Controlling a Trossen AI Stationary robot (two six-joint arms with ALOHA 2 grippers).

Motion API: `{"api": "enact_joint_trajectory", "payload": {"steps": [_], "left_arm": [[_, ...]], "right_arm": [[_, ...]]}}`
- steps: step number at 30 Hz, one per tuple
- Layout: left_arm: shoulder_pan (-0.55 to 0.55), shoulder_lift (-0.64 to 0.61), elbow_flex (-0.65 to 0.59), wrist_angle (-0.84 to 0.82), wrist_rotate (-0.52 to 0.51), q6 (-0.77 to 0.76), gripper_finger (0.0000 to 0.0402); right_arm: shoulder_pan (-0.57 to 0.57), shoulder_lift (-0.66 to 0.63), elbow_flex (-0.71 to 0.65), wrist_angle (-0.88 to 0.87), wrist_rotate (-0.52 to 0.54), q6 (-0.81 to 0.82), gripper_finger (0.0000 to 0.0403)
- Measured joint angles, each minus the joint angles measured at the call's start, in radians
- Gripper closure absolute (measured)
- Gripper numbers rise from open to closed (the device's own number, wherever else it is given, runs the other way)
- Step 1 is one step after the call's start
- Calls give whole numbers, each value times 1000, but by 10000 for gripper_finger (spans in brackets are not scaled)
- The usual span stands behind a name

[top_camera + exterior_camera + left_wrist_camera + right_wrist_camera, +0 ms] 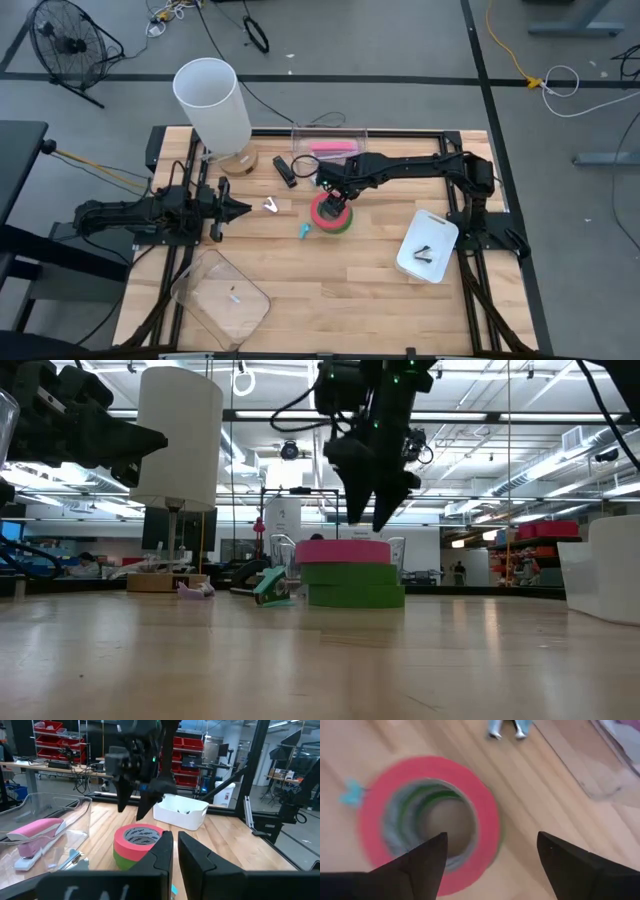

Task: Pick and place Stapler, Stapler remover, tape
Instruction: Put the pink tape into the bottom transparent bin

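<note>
My right gripper needs to go lower first. Its fingers stop above the pink-red tape roll's side (323,216) (487,815), so they would miss it if I closed now.
A pink-red tape roll (328,212) lies flat on top of green tape rolls (352,585) at the table's middle. My right gripper (336,202) hangs open just above the stack, pointing down. In the right wrist view one finger (427,862) stands over the roll's hole and the other (570,865) outside its rim. It touches nothing. A pink stapler (333,150) lies in a clear box at the back. A black stapler (284,170) lies on the table beside that box. A small silver piece (271,206) and a small teal piece (303,230) lie near the tape. My left gripper (238,209) is shut and empty, left of the tape.
A tall white cylinder (212,100) stands at the back left. A white tray (427,245) with small dark items sits at the right. A clear bin (220,295) lies near the front left. Bare wood lies between the tape and the near edge.
</note>
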Motion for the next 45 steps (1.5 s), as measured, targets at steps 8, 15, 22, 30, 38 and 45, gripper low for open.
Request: {"api": "enact_joint_trajectory", "payload": {"steps": [8,15,22,30,38,45], "left_arm": [[0,0,0,0,0,0,372],[0,0,0,0,0,0,372],[0,0,0,0,0,0,372],[0,0,0,0,0,0,372],[0,0,0,0,0,0,372],[0,0,0,0,0,0,372]], "right_arm": [[2,1,-81,88,23,-28,98],[2,1,-110,180,13,-79,98],[2,1,-184,248,39,-103,100],[1,1,-188,267,20,-145,133],[0,1,-188,272,-23,-150,216],[-5,0,-188,272,-22,-124,320]]}}
